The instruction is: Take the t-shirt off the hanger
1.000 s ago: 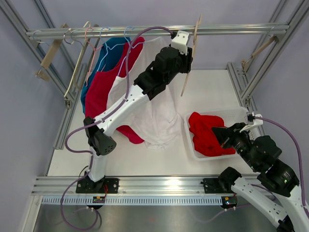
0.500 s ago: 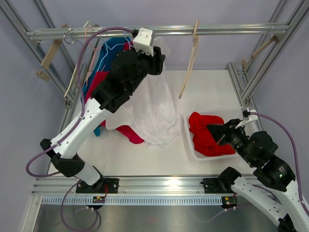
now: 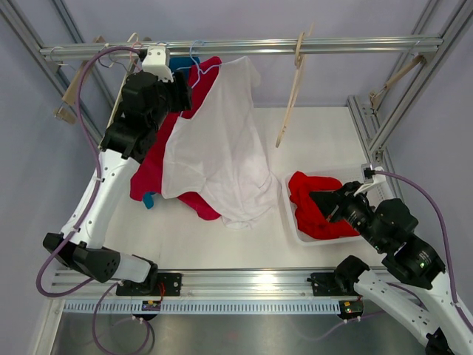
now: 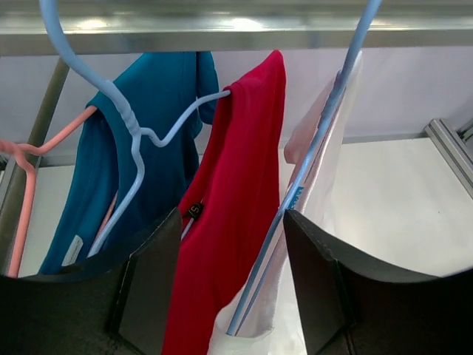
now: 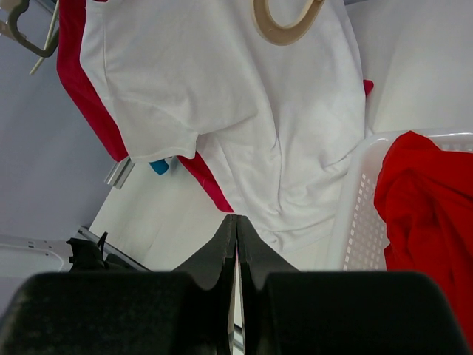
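The left gripper will next grab the light blue hanger by its near wire arm (image 3: 194,83) (image 4: 275,228), so the hanger's hook and far arm stay free to remove the t-shirt.
A white t-shirt (image 3: 222,148) hangs on a light blue wire hanger (image 3: 198,59) from the top rail (image 3: 332,46). In the left wrist view the hanger's wire (image 4: 299,196) and the white shirt's shoulder (image 4: 325,177) sit between my open jaws, nothing gripped. My left gripper (image 3: 183,92) (image 4: 233,296) is up at the rail, just left of the white shirt. A red t-shirt (image 4: 236,207) and a teal one (image 4: 159,126) hang beside it. My right gripper (image 3: 325,201) (image 5: 236,225) is shut and empty, low over the basket.
A white basket (image 3: 366,177) (image 5: 362,214) at the right holds a red garment (image 3: 314,203). An empty wooden hanger (image 3: 292,92) hangs right of the white shirt. A pink hanger (image 4: 22,166) with the teal t-shirt on it and other, empty hangers (image 3: 81,74) hang at the rail's left end.
My left arm has swung left along the rail, from beside the wooden hanger to the clothed hangers. My right gripper has shifted slightly over the basket.
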Tool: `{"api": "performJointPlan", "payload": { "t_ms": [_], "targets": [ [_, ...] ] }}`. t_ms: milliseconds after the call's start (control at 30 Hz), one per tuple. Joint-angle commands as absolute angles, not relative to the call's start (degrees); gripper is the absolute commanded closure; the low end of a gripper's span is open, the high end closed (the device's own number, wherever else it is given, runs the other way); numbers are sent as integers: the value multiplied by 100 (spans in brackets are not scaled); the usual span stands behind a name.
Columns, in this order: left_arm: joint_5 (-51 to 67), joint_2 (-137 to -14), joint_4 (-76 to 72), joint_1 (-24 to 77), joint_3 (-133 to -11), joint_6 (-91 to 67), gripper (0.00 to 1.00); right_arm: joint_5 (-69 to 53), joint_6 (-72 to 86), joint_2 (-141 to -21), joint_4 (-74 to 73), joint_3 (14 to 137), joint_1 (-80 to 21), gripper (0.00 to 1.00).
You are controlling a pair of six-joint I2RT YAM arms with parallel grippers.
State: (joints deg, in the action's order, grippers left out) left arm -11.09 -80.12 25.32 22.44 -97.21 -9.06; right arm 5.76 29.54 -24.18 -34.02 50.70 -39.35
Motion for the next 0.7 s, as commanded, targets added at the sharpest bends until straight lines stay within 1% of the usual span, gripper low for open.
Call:
{"api": "performJointPlan", "payload": {
  "t_ms": [0, 100, 200, 333, 500, 667],
  "targets": [
    [-414, -8041, 2391, 2136, -9773, -835, 38, 264, 2944, -2487, -3138, 5054, -3929, 91],
    [-325, -8121, 2382, 2127, -9773, -791, 38, 255, 2953, -2505, -3146, 5062, -3929, 90],
    [-290, -8139, 2373, 2127, -9738, -817, 42, 255, 2979, -2505, -3138, 5045, -3929, 90],
    [-97, -8174, 2373, 2127, -9721, -826, 44, 246, 2997, -2522, -3120, 5010, -3929, 90],
    [-185, -8226, 2373, 2127, -9764, -809, 58, 193, 3015, -2575, -3076, 5001, -3929, 90],
    [-114, -8314, 2373, 2127, -9835, -817, 60, 97, 3041, -2602, -3015, 5001, -3929, 89]
  ]
}}
